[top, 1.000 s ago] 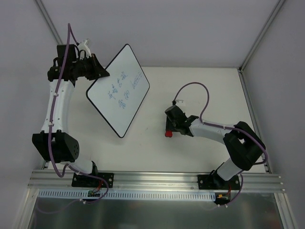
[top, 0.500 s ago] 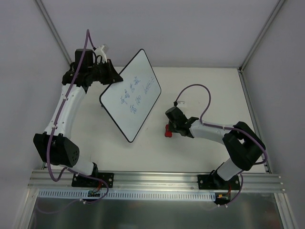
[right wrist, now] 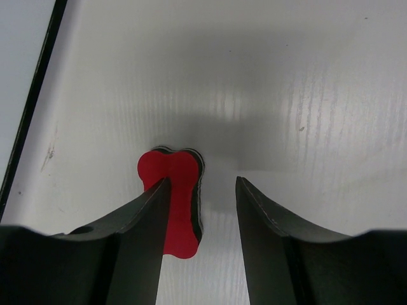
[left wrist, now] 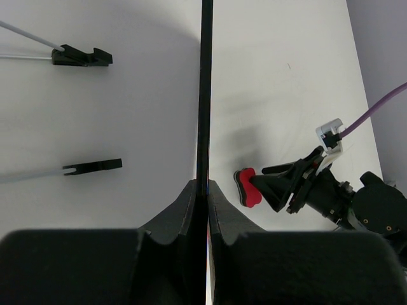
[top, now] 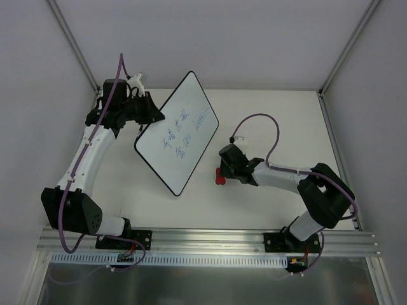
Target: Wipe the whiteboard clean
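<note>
The red bone-shaped eraser needs to be grabbed next by the right gripper across its narrow middle (top: 220, 176), so that the eraser's dark bottom stays free to erase the whiteboard (top: 178, 141).
The whiteboard (top: 178, 141), white with a thin black rim and blue handwriting, is held tilted above the table. My left gripper (top: 152, 117) is shut on its upper left edge. In the left wrist view the board (left wrist: 205, 89) shows edge-on between the closed fingers of my left gripper (left wrist: 202, 185), with two black clips (left wrist: 81, 57) on its left face. The red bone-shaped eraser (top: 219, 178) lies on the table. My right gripper (right wrist: 200, 187) is open over the eraser (right wrist: 179, 190). Its left finger overlaps the eraser; contact is unclear.
The white table (top: 267, 121) has walls on three sides and an aluminium rail (top: 210, 240) at the near edge. The whiteboard's black rim (right wrist: 39, 82) shows at the top left of the right wrist view. The eraser (left wrist: 247, 187) and right gripper (left wrist: 280, 185) show in the left wrist view.
My left arm has carried the whiteboard to the right, toward the table's middle, and raised it steeper. My right gripper has shifted slightly left, and the eraser sits slightly further left.
</note>
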`<state>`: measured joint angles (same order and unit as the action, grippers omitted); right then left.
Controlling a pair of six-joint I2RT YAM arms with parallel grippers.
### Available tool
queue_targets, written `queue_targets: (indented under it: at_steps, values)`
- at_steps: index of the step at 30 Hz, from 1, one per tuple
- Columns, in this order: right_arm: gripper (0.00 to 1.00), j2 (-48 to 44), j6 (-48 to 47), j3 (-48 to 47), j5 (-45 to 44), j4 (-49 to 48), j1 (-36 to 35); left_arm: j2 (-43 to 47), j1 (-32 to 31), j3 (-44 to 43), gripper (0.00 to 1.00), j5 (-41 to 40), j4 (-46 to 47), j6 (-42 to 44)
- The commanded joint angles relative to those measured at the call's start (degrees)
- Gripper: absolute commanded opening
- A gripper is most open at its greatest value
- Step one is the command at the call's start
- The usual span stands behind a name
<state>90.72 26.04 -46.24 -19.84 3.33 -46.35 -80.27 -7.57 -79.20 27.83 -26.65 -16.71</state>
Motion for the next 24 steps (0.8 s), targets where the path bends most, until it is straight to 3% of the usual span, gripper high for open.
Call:
queue_targets:
  at_steps: [1, 24]
  values:
    - [0.49, -2.9, 0.1, 0.0, -2.0, 0.1, -1.4, 4.1, -0.7, 1.6, 0.0, -1.9, 5.2, 1.9]
    - [0.54, 1.7, -3.8, -5.4, -3.9, 2.1, -7.3, 7.6, -1.4, 9.6, 0.0, -3.8, 5.1, 4.8]
